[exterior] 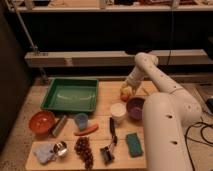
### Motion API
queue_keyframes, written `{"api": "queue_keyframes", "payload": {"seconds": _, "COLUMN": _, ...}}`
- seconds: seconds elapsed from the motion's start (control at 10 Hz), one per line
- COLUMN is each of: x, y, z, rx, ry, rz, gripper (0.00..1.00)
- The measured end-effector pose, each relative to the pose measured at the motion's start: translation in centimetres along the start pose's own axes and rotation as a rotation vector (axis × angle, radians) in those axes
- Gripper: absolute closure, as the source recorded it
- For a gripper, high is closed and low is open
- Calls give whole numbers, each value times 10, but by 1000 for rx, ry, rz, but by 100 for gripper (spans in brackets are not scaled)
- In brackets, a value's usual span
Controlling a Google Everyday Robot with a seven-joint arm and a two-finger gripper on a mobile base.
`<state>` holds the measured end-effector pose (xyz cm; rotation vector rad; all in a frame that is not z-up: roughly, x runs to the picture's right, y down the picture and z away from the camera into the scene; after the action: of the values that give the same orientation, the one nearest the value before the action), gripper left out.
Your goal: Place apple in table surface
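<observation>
Next, my gripper picks up the apple by its round body point(126, 95) to place it on the tabletop surface.
The apple point(125, 95), small and yellow-orange with a red blush, rests on the table surface point(107, 97) of light wooden planks, right of the green tray and just behind the purple bowl point(135, 107). My gripper point(129, 88) hangs directly over the apple's upper right side, at the end of the white arm that reaches in from the right. It stands open, and the apple lies on the wood beneath it. The gripper's tip partly hides the back of the apple.
A green tray point(70, 95) lies at the back left. In front stand a white cup point(118, 112), a blue cup point(81, 120), an orange bowl point(41, 121), a carrot point(86, 130), grapes point(84, 150), a green sponge point(133, 144) and a black clip point(109, 149).
</observation>
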<state>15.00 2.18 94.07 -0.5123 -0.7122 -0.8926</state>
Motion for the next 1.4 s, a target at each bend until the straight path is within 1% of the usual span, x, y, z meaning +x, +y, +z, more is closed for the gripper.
{"api": "queue_keyframes", "payload": {"seconds": 0.5, "x": 10, "y": 5, "z": 2, "rx": -24, "ry": 6, "rz": 22, "gripper": 46}}
{"api": "queue_keyframes", "payload": {"seconds": 0.8, "x": 13, "y": 7, "z": 10, "rx": -32, "ry": -3, "rz": 28, "gripper": 46}}
{"api": "queue_keyframes", "payload": {"seconds": 1.1, "x": 11, "y": 8, "z": 18, "rx": -37, "ry": -19, "rz": 29, "gripper": 46}}
{"api": "queue_keyframes", "payload": {"seconds": 1.4, "x": 12, "y": 10, "z": 18, "rx": -34, "ry": -25, "rz": 32, "gripper": 46}}
